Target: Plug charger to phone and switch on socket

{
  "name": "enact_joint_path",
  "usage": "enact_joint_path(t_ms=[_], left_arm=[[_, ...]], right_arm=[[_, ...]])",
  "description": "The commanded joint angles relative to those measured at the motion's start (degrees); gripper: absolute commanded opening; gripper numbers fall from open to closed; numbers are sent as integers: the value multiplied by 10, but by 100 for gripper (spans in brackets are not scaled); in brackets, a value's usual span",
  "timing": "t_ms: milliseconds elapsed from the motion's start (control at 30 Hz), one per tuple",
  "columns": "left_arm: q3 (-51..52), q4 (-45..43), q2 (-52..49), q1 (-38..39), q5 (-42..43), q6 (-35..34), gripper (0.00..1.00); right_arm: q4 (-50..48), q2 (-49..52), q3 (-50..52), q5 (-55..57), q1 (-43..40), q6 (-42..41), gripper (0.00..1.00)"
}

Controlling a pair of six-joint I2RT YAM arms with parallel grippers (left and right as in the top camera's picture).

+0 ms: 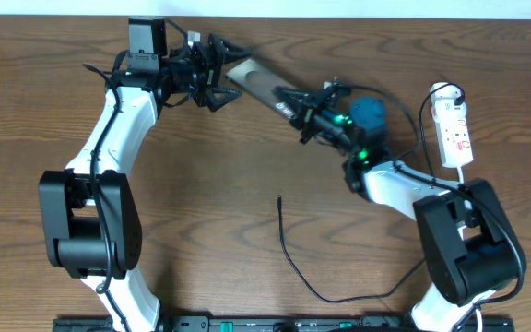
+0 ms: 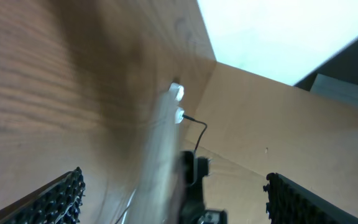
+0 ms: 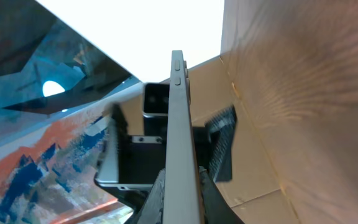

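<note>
I will next grab the phone's far end edge-on with my left gripper, leaving the phone's end at my right gripper clear, to plug the charger [image 1: 289, 249].
My right gripper [image 1: 295, 109] is shut on the phone [image 1: 258, 81] and holds it tilted above the table at the back. In the right wrist view the phone [image 3: 178, 112] shows edge-on, clamped between the fingers [image 3: 179, 202]. My left gripper [image 1: 218, 74] is open at the phone's far end. In the left wrist view the phone is a blurred strip [image 2: 160, 162] between the spread fingers [image 2: 179, 202]. The charger [image 1: 289, 249], a thin black cable, lies loose on the table in front, its tip [image 1: 279, 199] free. The socket [image 1: 455, 129], a white power strip, lies at the right.
The wooden table's back edge [image 1: 339, 20] runs just behind both grippers. The right arm's blue-capped joint [image 1: 370, 112] sits between the phone and the power strip. The charger cable curves toward the right arm's base [image 1: 404, 281].
</note>
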State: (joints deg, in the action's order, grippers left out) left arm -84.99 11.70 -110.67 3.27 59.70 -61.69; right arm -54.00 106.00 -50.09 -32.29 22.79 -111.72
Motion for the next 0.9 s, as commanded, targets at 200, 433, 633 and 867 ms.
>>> enact_joint_path(t_ms=[200, 433, 633, 867], left_arm=[[-7, -23, 18, 11, -71, 27, 91], [-7, -54, 18, 30, -110, 28, 91], [-7, -79, 18, 36, -107, 28, 91], [-7, -79, 17, 36, -107, 42, 90]], right_arm=[[-9, -3, -9, 133, 53, -29, 2], [-9, -3, -9, 209, 73, -39, 2], [-9, -3, -9, 227, 80, -57, 2], [-16, -3, -9, 229, 91, -57, 2]])
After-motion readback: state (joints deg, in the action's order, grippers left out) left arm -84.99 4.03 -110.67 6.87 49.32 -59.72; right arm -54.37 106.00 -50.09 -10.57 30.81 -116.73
